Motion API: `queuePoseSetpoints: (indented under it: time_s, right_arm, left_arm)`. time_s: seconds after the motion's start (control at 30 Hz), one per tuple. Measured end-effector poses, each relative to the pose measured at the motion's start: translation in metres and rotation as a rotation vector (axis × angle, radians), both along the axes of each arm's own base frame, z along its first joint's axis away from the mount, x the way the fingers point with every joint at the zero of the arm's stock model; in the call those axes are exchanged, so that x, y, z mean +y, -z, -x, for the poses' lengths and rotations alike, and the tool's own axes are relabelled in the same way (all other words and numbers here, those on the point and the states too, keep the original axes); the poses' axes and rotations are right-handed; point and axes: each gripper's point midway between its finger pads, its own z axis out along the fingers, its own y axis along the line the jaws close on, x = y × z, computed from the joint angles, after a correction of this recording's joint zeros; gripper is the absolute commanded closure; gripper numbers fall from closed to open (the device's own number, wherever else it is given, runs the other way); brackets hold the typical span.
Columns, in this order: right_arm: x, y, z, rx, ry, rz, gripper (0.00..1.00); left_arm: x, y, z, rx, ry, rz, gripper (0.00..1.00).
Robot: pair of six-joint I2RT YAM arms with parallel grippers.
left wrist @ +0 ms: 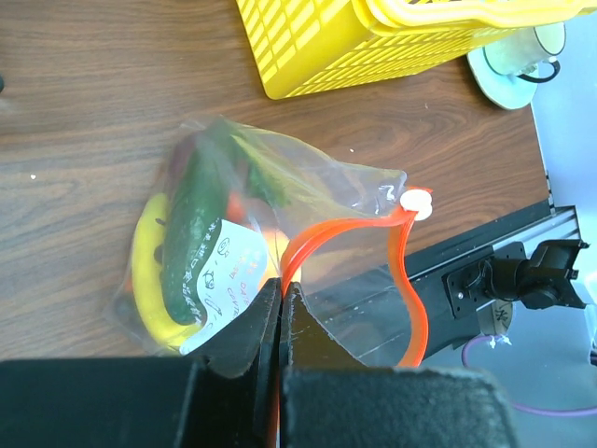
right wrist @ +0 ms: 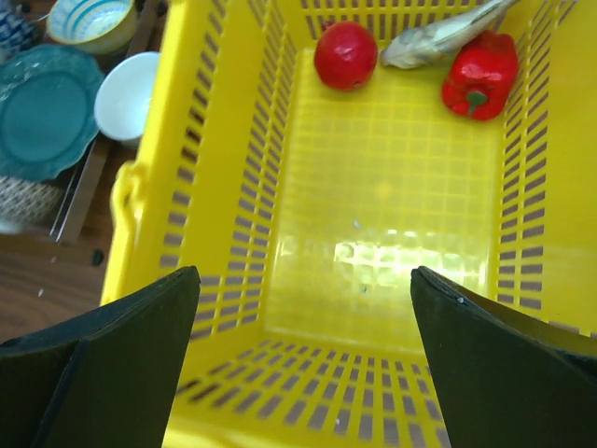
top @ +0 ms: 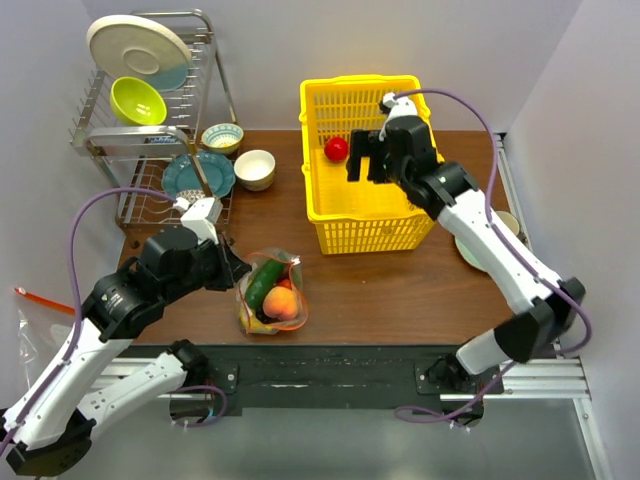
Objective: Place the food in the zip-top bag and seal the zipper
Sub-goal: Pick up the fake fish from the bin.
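Note:
The grey-beige piece should be grabbed next by my right gripper near its tail end, so that the piece's body stays free to go into the zip-top bag first.
The zip-top bag (top: 272,292) lies on the table near the front edge, its mouth gaping. Inside it are a green cucumber (left wrist: 191,229), a yellow banana (left wrist: 147,271) and a peach (top: 282,303). My left gripper (left wrist: 282,291) is shut on the bag's mouth, pinching the red-orange zipper (left wrist: 410,280) at one end; the white end piece (left wrist: 416,203) is at the other. My right gripper (right wrist: 303,273) hangs open and empty over the yellow basket (top: 360,87). At the basket's far end lie a red apple (right wrist: 346,55), a red pepper (right wrist: 480,73) and a grey-beige piece (right wrist: 438,37).
A dish rack (top: 150,120) with plates and a green bowl stands at the back left. Beside it are a teal plate (top: 198,175) and two small bowls (top: 254,168). A cup on a saucer (left wrist: 522,51) sits right of the basket. Another flat clear bag (top: 40,305) lies off the table's left edge.

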Motion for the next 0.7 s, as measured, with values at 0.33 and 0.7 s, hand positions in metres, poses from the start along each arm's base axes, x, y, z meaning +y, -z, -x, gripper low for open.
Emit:
queuePoseSetpoints:
  time_s: [0.33, 0.7]
  right_arm:
    - [-0.012, 0.061, -0.111, 0.061, 0.274, -0.099, 0.06]
    - [-0.026, 0.099, -0.214, -0.071, 0.602, -0.051, 0.06]
  left_arm:
    - [-0.006, 0.002, -0.005, 0.010, 0.009, 0.000, 1.00]
    - [-0.012, 0.012, -0.017, 0.019, 0.000, -0.026, 1.00]
